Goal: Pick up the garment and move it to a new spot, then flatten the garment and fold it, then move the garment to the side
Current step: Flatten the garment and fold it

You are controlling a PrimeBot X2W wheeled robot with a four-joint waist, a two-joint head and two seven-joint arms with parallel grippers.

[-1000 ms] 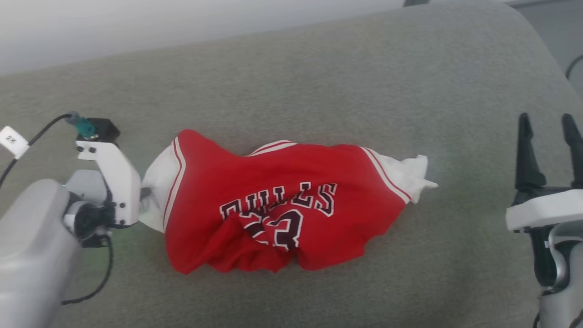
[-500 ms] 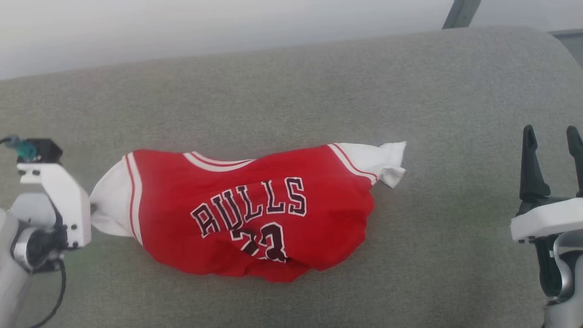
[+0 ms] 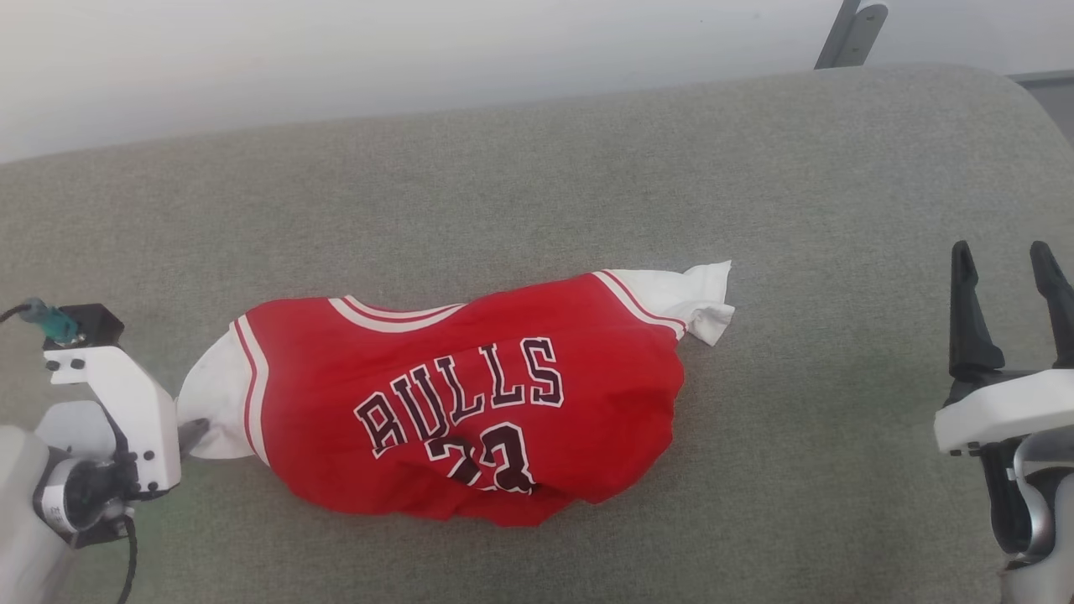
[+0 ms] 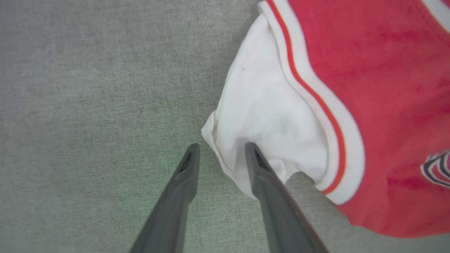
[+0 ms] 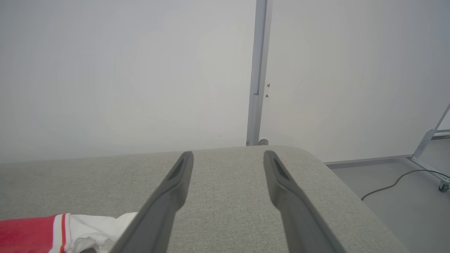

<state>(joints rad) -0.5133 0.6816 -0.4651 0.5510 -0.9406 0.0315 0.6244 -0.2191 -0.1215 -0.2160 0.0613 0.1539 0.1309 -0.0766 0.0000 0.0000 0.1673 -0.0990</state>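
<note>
The right gripper grabs the garment by that white hem [image 3: 716, 301] next, since the crumpled sleeve hem stands up in folds while the red body [image 3: 604, 403] lies bunched up at its lower end.
The garment [image 3: 470, 403], a red shirt with white sleeves and "BULLS" lettering, lies rumpled and face up on the grey padded surface [image 3: 587, 168]. My left gripper [image 3: 195, 434] is at its left sleeve. In the left wrist view the garment [image 4: 351, 70] fills the right side, and the left gripper [image 4: 221, 146] has its fingers parted with the white sleeve hem lying loosely between them. My right gripper [image 3: 1000, 256] stands open well to the right of the shirt, holding nothing. The right wrist view shows the right gripper [image 5: 228, 154] open above the surface, with the garment [image 5: 52, 228] at the lower left.
A pale wall runs behind the padded surface, with a grey metal post [image 3: 847, 33] at the back right. The surface's rounded right corner [image 5: 316, 158] drops to a floor where a dark cable [image 5: 386, 182] lies. Bare fabric surrounds the shirt.
The shirt has been drawn leftward by its left sleeve and lies more spread out. My left gripper's fingers have parted off the sleeve. The head camera has shifted; the right gripper has stayed open.
</note>
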